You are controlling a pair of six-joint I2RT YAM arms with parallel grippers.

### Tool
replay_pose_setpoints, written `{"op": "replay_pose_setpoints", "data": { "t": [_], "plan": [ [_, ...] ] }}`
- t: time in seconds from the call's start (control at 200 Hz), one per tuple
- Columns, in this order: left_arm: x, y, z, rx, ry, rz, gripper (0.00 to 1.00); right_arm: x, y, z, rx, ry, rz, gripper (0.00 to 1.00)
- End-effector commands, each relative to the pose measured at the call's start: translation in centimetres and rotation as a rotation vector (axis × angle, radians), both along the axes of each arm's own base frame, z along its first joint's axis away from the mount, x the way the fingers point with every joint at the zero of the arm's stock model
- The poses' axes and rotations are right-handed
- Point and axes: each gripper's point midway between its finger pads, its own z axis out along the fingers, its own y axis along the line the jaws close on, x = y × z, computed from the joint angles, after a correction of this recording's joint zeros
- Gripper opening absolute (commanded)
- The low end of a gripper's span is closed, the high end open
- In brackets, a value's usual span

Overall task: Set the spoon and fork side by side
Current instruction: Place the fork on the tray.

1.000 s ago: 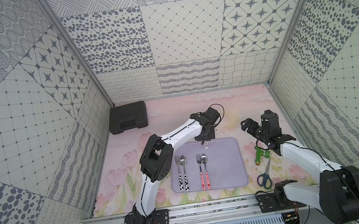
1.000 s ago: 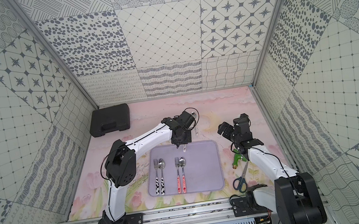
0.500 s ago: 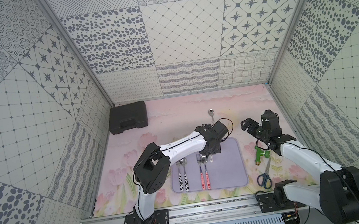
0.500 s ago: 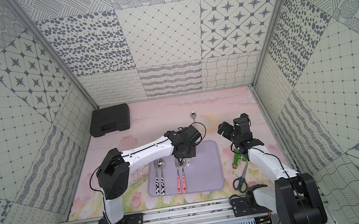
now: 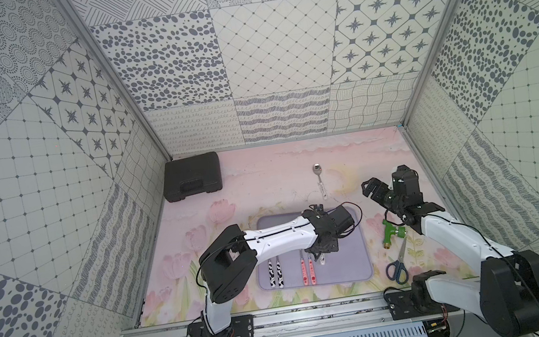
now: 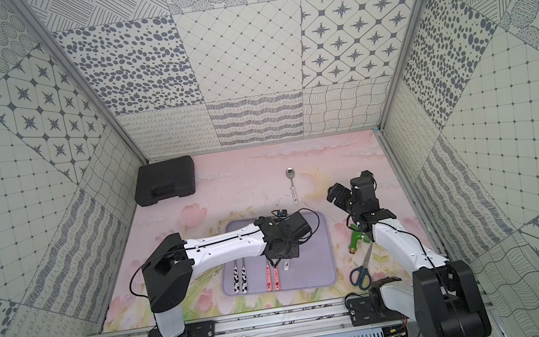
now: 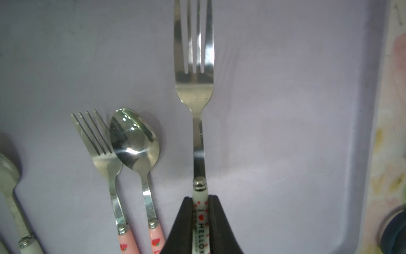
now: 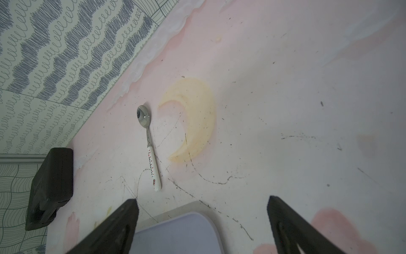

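The white-handled fork [image 5: 323, 259] hangs a little above the tray's bottom beside the smaller-looking pink-handled pair. It should go about 6 cm back toward my base and about 4 cm lower next, before my left gripper releases it.
My left gripper [image 7: 200, 205] is shut on the white, red-dotted handle of a fork [image 7: 194, 88]. It holds the fork over the purple tray [image 7: 285, 110], beside a pink-handled fork [image 7: 103, 154] and spoon [image 7: 136, 140] lying together. In both top views the left gripper [image 5: 324, 251] [image 6: 283, 258] hangs over the tray's middle. The matching white-handled spoon [image 5: 318, 178] [image 6: 292, 185] [image 8: 149, 143] lies alone on the table behind the tray. My right gripper [image 5: 375, 193] [image 8: 202, 200] is open and empty, right of the spoon and above the table.
A black-and-white handled pair [image 5: 275, 274] lies at the tray's left. The black case [image 5: 192, 181] sits at the back left. A green tool [image 5: 391, 232] and blue-handled scissors [image 5: 398, 264] lie right of the tray, under the right arm.
The left gripper has carried the fork from the tray's back edge toward the front, over the tray. That uncovered the white-handled spoon behind it. The right arm has not moved.
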Motion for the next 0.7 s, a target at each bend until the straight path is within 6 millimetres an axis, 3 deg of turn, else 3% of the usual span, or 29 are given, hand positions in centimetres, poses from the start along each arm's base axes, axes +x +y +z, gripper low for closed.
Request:
{"op": "replay_pose_setpoints", "data": {
  "t": [0.0,0.285,0.695],
  "plan": [
    [-1.2,-0.7,-0.4,-0.01,-0.021,0.063,0.05,0.6,0.2,1.6,0.005,-0.057,0.003,0.97],
    [-3.4,-1.7,-1.7,-0.002,0.001,0.069,0.05,0.5,0.1,1.8,0.004,-0.063,0.001,0.97],
    [-4.5,-2.1,-3.4,0.006,0.023,0.072,0.05,0.5,0.2,1.8,0.008,-0.064,0.003,0.97]
  ]
}}
